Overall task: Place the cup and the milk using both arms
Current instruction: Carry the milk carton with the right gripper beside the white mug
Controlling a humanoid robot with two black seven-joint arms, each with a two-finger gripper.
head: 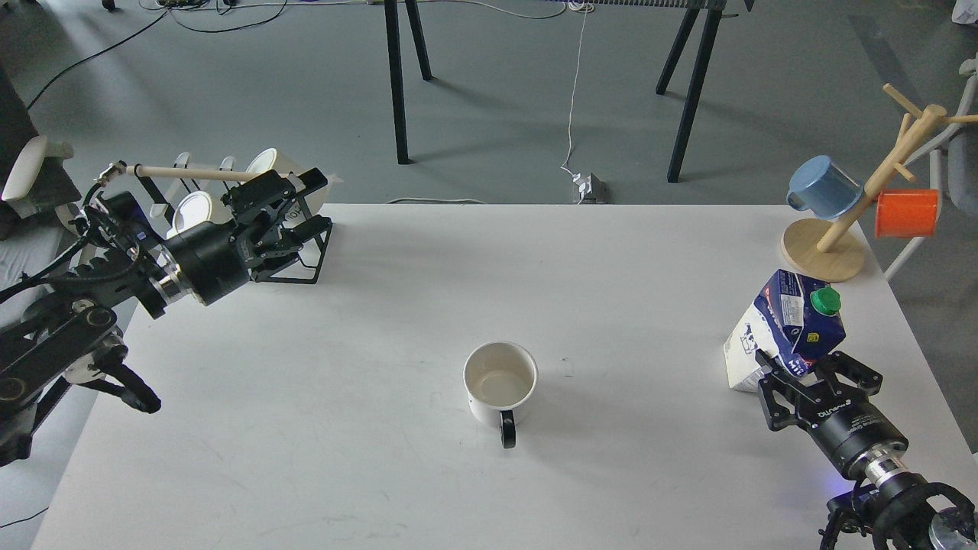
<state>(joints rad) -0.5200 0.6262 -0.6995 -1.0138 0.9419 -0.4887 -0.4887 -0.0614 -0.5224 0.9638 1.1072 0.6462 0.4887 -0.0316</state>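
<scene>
The right gripper grabs the milk carton by its lower part [766, 361] next, to place it beside the white cup [500, 380].
A white cup [500, 382] with a black handle stands upright at the middle of the white table [611, 267], handle towards me. A blue and white milk carton [791, 321] with a green cap stands upright near the table's right edge. My right gripper [814, 374] is closing on the carton, with one finger on each side of its near lower part. My left gripper [317, 205] is open and empty at the far left, over the table's back corner, far from the cup.
A black wire rack [302, 267] holding white cups [199, 210] stands at the back left, just behind my left gripper. A wooden mug tree [825, 244] with a blue cup [821, 187] and an orange cup [905, 212] stands at the back right, behind the carton.
</scene>
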